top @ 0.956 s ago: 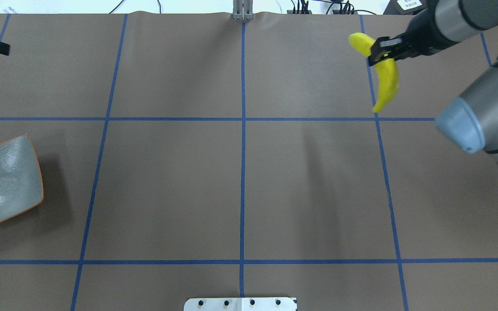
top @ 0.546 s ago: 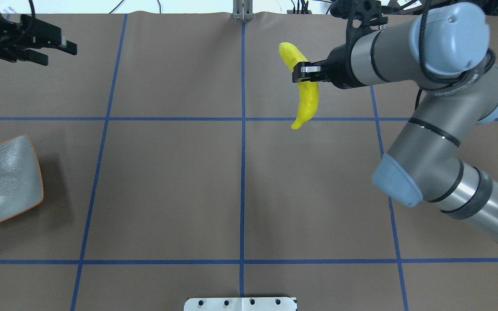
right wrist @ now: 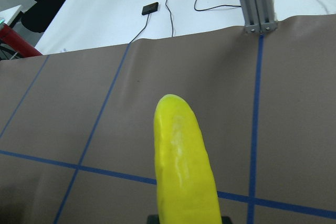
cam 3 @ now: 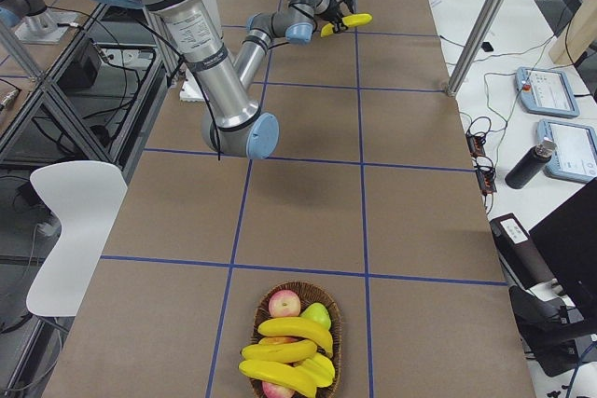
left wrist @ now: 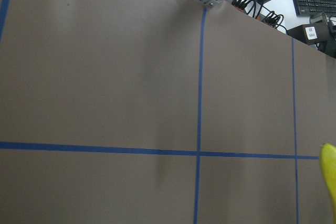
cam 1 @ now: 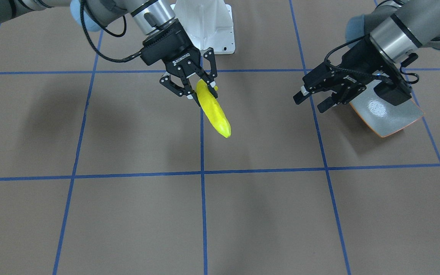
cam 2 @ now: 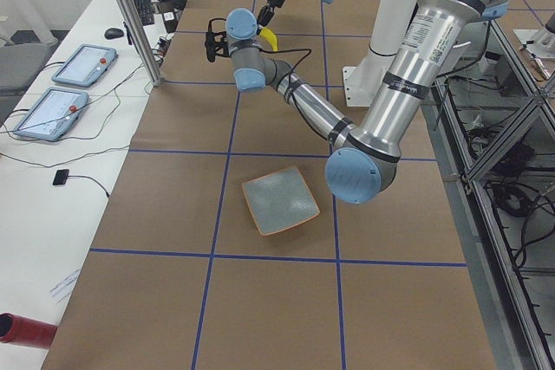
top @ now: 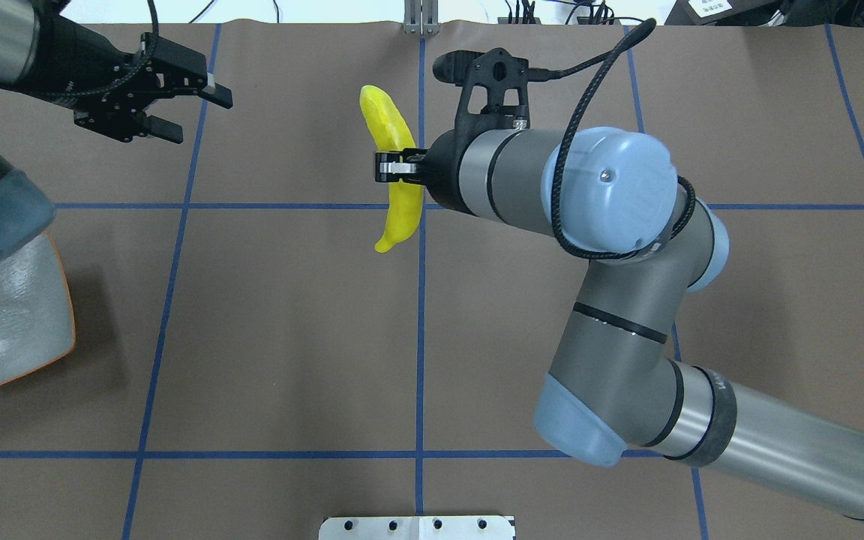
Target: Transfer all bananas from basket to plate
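Note:
My left gripper grips the banana around its free outward part (cam 1: 212, 108) next, since my right gripper's fingers already cover the middle of the banana.
My right gripper (top: 396, 168) is shut on a yellow banana (top: 389, 127) and holds it above the table near the centre line, at the far side. The front view shows the same banana (cam 1: 215, 113) hanging from that gripper (cam 1: 201, 90); it shows at the lower middle of the right wrist view (right wrist: 184, 161). My left gripper (top: 199, 118) hovers open and empty at the far left. The grey-green plate (top: 4, 322) with an orange rim lies bare at the left edge, partly under my left elbow. The basket (cam 3: 338, 323) at the table's right end holds more bananas (cam 3: 280, 351).
Red apples (cam 3: 284, 303) and a green fruit (cam 3: 318, 313) share the basket. The robot's white base (cam 1: 204, 23) stands at the near middle edge. An aluminium post (top: 421, 19) and cables sit at the far edge. Tablets (cam 2: 82, 64) lie on the side desk.
My right arm has carried the banana leftward from the far right to the centre line. My left gripper has come in from the far-left corner, moving right, and stays open.

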Motion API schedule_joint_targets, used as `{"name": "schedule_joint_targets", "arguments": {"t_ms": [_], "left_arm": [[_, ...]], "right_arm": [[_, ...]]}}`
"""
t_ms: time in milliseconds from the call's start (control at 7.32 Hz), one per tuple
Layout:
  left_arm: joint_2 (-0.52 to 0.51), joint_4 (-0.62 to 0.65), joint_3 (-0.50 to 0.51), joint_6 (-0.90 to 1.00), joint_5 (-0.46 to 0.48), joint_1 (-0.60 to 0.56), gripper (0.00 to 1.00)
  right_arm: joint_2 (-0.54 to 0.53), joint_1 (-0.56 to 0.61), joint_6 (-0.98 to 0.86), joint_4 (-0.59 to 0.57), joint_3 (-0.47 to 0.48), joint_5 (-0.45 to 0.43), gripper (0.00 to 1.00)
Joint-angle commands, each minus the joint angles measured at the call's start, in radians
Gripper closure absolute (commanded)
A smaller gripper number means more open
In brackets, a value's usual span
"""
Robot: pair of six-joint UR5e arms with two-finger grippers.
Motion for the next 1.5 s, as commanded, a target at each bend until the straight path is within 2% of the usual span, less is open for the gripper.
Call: {"name": "schedule_joint_targets", "arguments": {"t_ms": [0,273,546,820,956,1093,1229,1366], "left_arm": [[-0.045,-0.046,-0.001,-0.131,0.023,0.061,0.0],[-0.082,-0.103,0.0,-0.238,0.104,0.145,0.0],[-0.109,-0.104,-0.001,-0.274,0.109,0.164,0.0],[-0.12,-0.104,0.002,-0.274,0.153,0.175,0.01],[-0.12,-0.106,0.002,-0.274,0.172,0.178,0.11],[-0.119,-0.109,0.002,-0.274,0.172,0.178,0.39],[-0.119,-0.133,0.009,-0.273,0.173,0.179,0.88],[-0.117,-0.149,0.018,-0.273,0.173,0.179,1.0]], "right_arm": [[0.036,-0.05,0.004,0.045,-0.021,-0.081,1.0],[0.039,-0.061,0.004,0.079,-0.029,-0.088,1.0],[0.039,-0.076,0.004,0.105,-0.029,-0.097,1.0],[0.039,-0.098,0.006,0.113,-0.02,-0.114,1.0],[0.036,-0.11,0.006,0.147,-0.021,-0.114,1.0],[0.03,-0.112,0.009,0.17,-0.021,-0.114,1.0],[0.031,-0.112,0.009,0.173,-0.017,-0.114,1.0],[0.03,-0.112,0.008,0.176,-0.015,-0.114,1.0]]}}
